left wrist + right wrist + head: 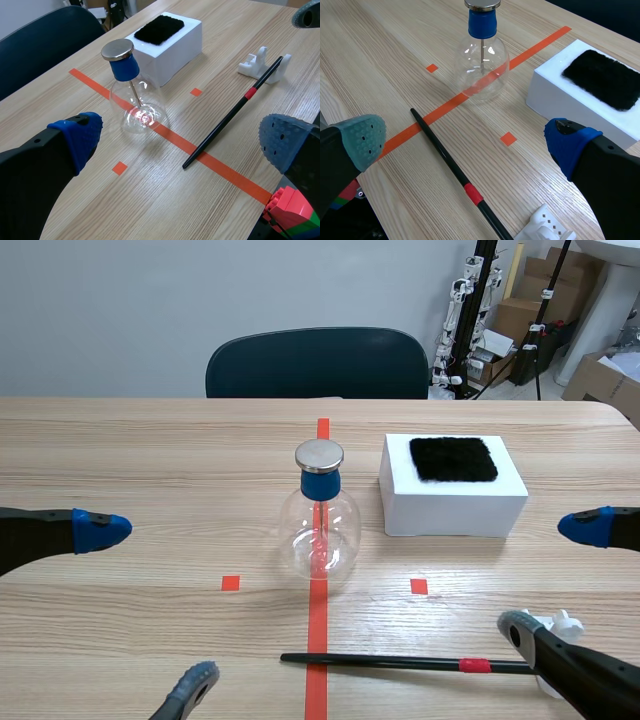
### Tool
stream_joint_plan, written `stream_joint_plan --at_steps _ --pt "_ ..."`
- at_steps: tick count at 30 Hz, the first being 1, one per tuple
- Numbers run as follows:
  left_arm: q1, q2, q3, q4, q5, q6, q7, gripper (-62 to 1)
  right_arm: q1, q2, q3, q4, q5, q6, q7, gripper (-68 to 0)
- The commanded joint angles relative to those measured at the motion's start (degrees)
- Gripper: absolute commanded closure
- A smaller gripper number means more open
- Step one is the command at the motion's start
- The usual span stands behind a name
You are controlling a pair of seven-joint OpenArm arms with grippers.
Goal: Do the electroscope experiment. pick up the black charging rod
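Note:
The long, thin charging rod has its end propped on a white holder. My right gripper will grab the red band of the charging rod next for that reason.
The black charging rod, thin with a red band near one end, lies flat across the table's front; it also shows in the left wrist view and right wrist view. Its banded end rests on a small white holder. My right gripper stands open above that end, the rod lying between and ahead of its fingers. My left gripper is open at the front left, well apart from the rod. A clear glass flask with a blue neck and metal cap stands mid-table.
A white box topped with a black fur pad sits right of the flask. A dark chair stands behind the table's far edge. Boxes and stands crowd the back right corner.

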Motion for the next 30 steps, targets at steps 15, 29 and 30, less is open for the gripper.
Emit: stream_joint_plan --at_steps 15,29,30 --pt "0.3 0.0 0.1 0.3 -0.6 -0.1 -0.8 -62.3 0.7 0.2 0.1 1.0 0.8 0.1 0.0 -67.9" --pt "-0.1 0.0 0.0 0.3 -0.6 0.0 -1.0 -62.3 0.7 0.2 0.1 1.0 0.8 0.0 -0.7 -67.9" --pt "-0.2 0.0 0.0 0.3 -0.7 0.0 -1.0 -62.3 0.7 0.2 0.1 1.0 0.8 0.0 -0.7 -67.9"
